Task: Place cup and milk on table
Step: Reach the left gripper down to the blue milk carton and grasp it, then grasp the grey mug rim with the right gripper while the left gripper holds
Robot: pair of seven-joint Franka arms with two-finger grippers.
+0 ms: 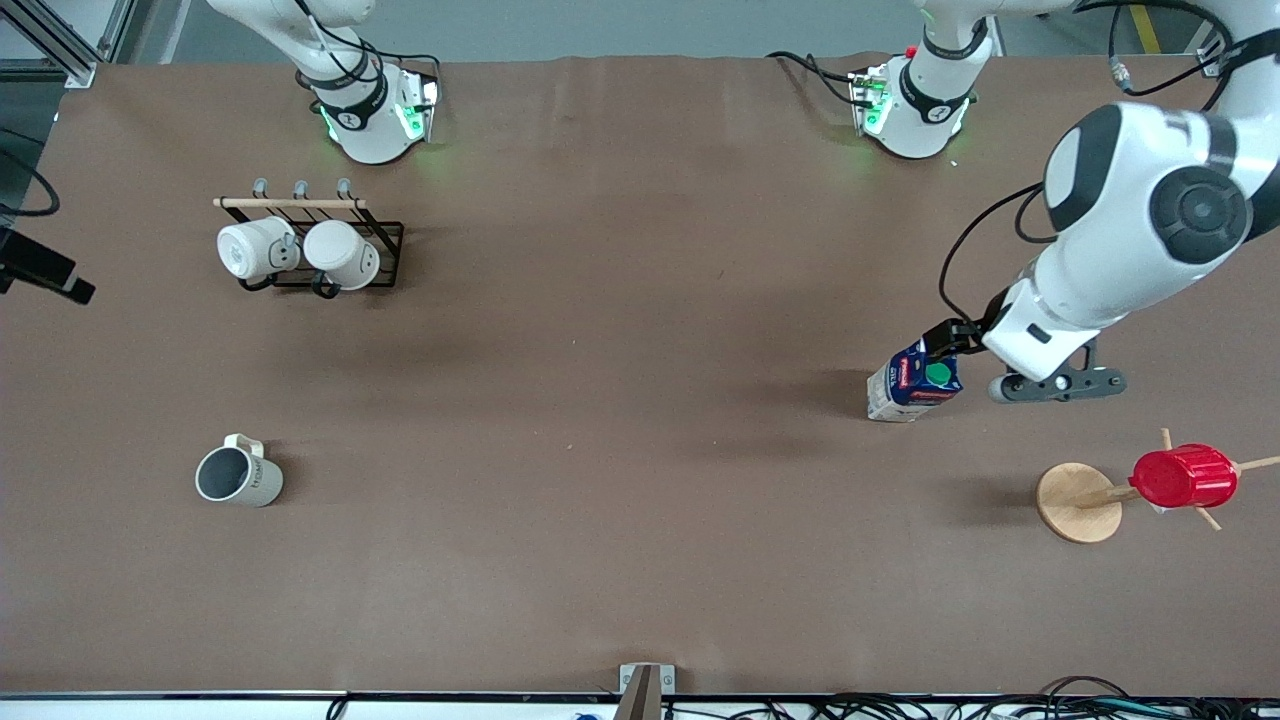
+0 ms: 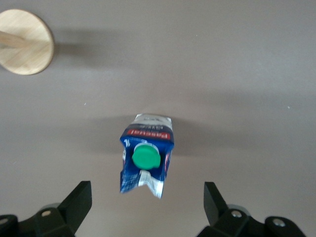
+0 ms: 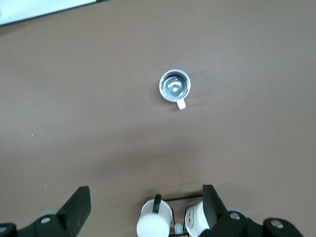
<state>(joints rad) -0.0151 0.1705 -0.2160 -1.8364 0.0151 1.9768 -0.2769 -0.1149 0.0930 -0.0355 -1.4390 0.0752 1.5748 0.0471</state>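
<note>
The milk should stay free to stand on the milk's flat base (image 1: 878,398), so my left gripper needs to grab it next by its green-capped top end (image 1: 939,371).
The milk (image 1: 915,385) is a blue carton with a green cap that stands on the brown table (image 1: 640,420) toward the left arm's end. My left gripper (image 1: 950,345) is open just above it. In the left wrist view the milk (image 2: 145,155) shows between the wide-spread fingers of my left gripper (image 2: 146,192), and neither finger touches it. The pale grey cup (image 1: 238,476) stands upright on the table toward the right arm's end. In the right wrist view the cup (image 3: 175,85) lies well below my open, empty right gripper (image 3: 145,200), which is high over the mug rack.
A black rack with two white mugs (image 1: 300,250) stands near the right arm's base; the mugs also show in the right wrist view (image 3: 154,224). A wooden stand (image 1: 1078,502) holds a red ribbed cup (image 1: 1183,476), nearer the front camera than the milk.
</note>
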